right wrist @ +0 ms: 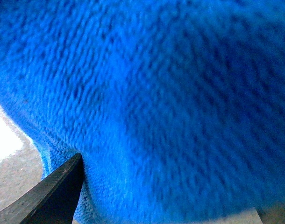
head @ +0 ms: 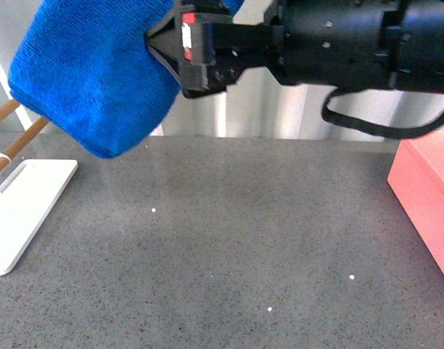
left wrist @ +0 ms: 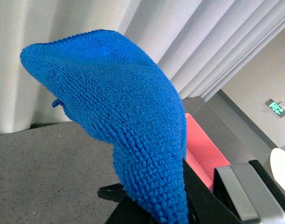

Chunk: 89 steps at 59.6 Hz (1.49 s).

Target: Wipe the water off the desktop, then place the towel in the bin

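Note:
The blue towel [left wrist: 93, 44] needs to go into the bin [left wrist: 203, 154], so my right gripper will grab it close to where my left gripper holds it next.
The bright blue towel [head: 91, 73] hangs bunched above the far left of the dark grey speckled desktop [head: 222, 240]. In the left wrist view the towel [left wrist: 119, 112] rises out of my left gripper [left wrist: 166, 210], which is shut on its lower end. My right gripper [head: 162, 45] reaches in from the right at the top of the front view, open, with its tips against the towel's side. The towel [right wrist: 161, 93] fills the right wrist view, where one dark fingertip [right wrist: 58, 191] shows. The salmon-pink bin [head: 429, 196] stands at the right edge, and the bin [left wrist: 203, 154] also shows beyond the left jaws.
A flat white stand [head: 25, 203] with wooden rods [head: 18, 138] sits at the left edge of the desktop. A few tiny white specks [head: 351, 276] lie on the near surface. Pale curtains [left wrist: 203, 42] hang behind the desk.

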Each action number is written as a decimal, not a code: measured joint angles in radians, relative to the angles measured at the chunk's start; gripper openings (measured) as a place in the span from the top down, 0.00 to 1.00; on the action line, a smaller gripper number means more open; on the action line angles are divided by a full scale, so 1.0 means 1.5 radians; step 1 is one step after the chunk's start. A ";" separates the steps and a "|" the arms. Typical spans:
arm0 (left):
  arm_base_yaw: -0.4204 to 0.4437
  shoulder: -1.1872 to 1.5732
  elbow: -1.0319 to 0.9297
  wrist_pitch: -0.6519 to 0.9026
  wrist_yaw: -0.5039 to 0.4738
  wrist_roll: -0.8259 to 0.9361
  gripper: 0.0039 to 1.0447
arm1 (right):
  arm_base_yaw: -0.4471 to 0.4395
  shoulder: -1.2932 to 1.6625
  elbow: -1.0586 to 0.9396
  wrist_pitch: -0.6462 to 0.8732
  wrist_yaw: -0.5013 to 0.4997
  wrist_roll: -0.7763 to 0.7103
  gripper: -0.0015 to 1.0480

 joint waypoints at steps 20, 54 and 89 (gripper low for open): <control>0.003 0.000 0.000 0.000 -0.004 0.001 0.96 | 0.037 0.056 0.081 -0.014 -0.011 -0.009 0.07; 0.004 0.000 -0.001 0.000 -0.004 0.003 0.96 | 0.060 0.063 0.079 0.049 0.018 -0.024 0.19; 0.006 0.004 -0.004 -0.001 -0.015 0.013 0.54 | 0.056 0.075 0.048 0.141 0.081 -0.050 0.93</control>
